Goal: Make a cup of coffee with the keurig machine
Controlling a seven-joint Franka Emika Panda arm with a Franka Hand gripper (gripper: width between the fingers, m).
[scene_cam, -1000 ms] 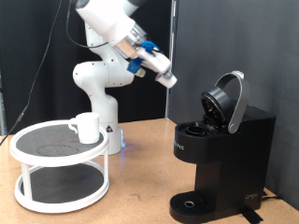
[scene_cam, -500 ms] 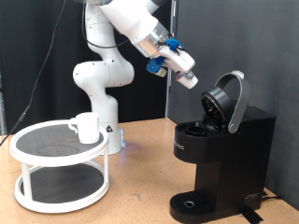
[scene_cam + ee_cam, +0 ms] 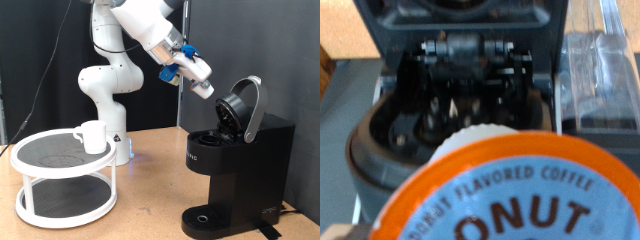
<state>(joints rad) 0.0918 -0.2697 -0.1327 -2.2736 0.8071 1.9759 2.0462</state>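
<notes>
The bottom of the pod is a wide gap away from the chamber's rim. My gripper should lower the coffee pod about 10 cm first, and keep holding it until it sits inside the pod chamber [image 3: 211, 138].
The black keurig machine [image 3: 238, 170] stands at the exterior view's right with its rounded lid [image 3: 246, 106] hinged up and the pod chamber open. My gripper [image 3: 203, 88] hangs in the air just to the left of the raised lid, above the chamber, shut on a small white coffee pod [image 3: 205, 90]. In the wrist view the pod's orange-rimmed foil top [image 3: 520, 200] fills the foreground, with the open chamber [image 3: 450, 110] behind it. The white cup [image 3: 93, 136] stands on the top shelf of a round white rack [image 3: 62, 186], far from the gripper.
The arm's white base [image 3: 105, 95] stands behind the rack. The machine's round drip tray [image 3: 207, 217] at its base has nothing on it. A dark curtain hangs behind the wooden table [image 3: 150, 215].
The arm has carried the pod to the exterior view's right and slightly down, close to the machine's raised lid. The cup and the machine have not moved.
</notes>
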